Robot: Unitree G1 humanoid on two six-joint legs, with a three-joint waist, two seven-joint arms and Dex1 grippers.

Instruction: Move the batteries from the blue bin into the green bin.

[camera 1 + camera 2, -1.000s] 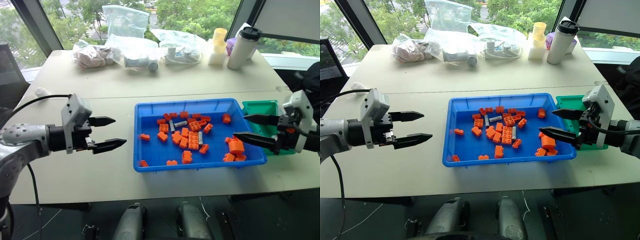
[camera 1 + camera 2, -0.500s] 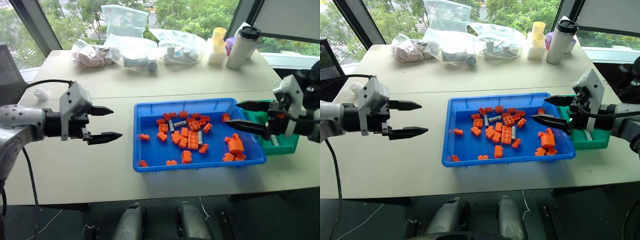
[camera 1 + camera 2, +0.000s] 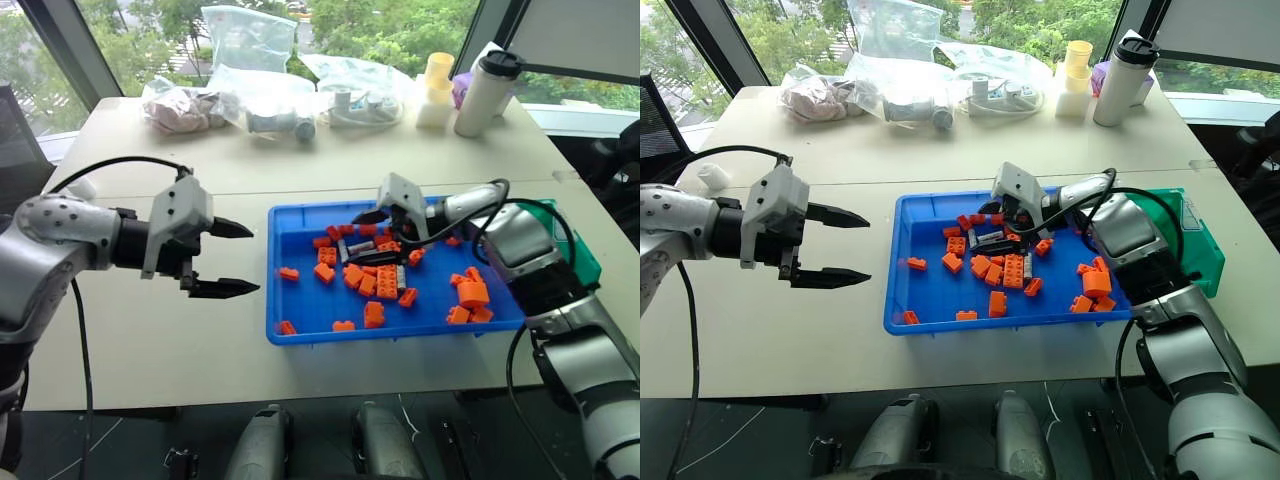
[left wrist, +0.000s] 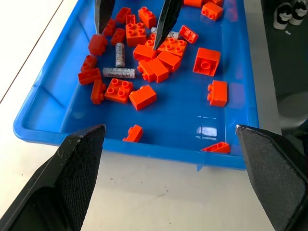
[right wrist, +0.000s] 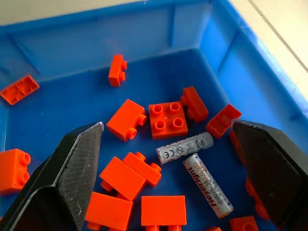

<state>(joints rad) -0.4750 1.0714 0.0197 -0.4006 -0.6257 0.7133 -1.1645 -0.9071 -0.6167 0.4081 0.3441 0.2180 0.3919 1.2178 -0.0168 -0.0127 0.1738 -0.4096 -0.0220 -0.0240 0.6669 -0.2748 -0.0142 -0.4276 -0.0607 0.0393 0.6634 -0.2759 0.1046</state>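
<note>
My right gripper's fingers are high above the grey battery and would miss it if I closed now. I need to lower my right gripper before I close it on the battery.
The blue bin point(image 3: 400, 333) lies at the table's middle, strewn with orange bricks point(image 3: 470, 293). Grey batteries point(image 5: 184, 148) lie among the bricks near its far left part; two sit side by side between my right fingers, a third point(image 3: 400, 275) lies further in. My right gripper point(image 3: 362, 235) hangs open low over them, holding nothing. My left gripper point(image 3: 250, 260) is open and empty above bare table left of the bin, pointing toward it. The green bin point(image 3: 1200, 240) stands at the blue bin's right end, partly hidden behind my right arm.
Plastic bags point(image 3: 260, 90), yellow cups point(image 3: 436, 90) and a white flask point(image 3: 485, 95) line the table's far edge. Bare tabletop point(image 3: 150, 350) stretches left of the blue bin and in front of it.
My right gripper has swung left from beside the green bin to low over the batteries in the blue bin, still open. The left gripper has rolled a little, hardly shifting.
</note>
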